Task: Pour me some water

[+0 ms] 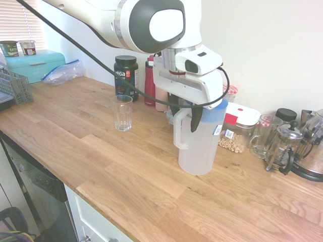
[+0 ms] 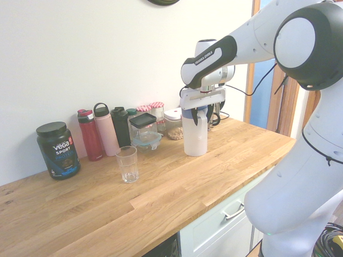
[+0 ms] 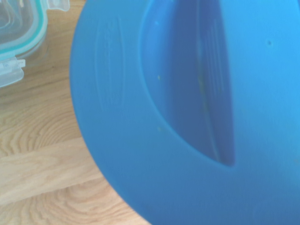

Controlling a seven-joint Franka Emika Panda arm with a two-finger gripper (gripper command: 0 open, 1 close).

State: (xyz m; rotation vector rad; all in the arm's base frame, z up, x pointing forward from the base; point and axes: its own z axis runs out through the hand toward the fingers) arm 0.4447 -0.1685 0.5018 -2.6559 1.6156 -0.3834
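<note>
I will pour water, so my gripper will take hold of the slim white handle next. The body of the pitcher is too wide under its blue lid.
A translucent white water pitcher (image 1: 199,146) (image 2: 194,136) with a blue lid (image 3: 140,117) stands upright on the wooden counter (image 1: 126,171). My gripper (image 1: 185,118) (image 2: 198,115) hangs over its top edge, open. The dark fingers (image 1: 196,121) reach down on either side of the white handle (image 1: 180,135), with small gaps showing. An empty clear drinking glass (image 1: 121,113) (image 2: 127,164) stands apart on the counter, toward the black tub. The blue lid fills most of the wrist view.
Against the wall stand a black Vega tub (image 1: 125,74) (image 2: 58,150), a red bottle (image 1: 150,83), further bottles and jars, and a clip-lid container (image 2: 144,131) (image 3: 18,37). A clear food container (image 1: 237,133), glass mug (image 1: 262,136) and French press (image 1: 282,148) crowd beside the pitcher.
</note>
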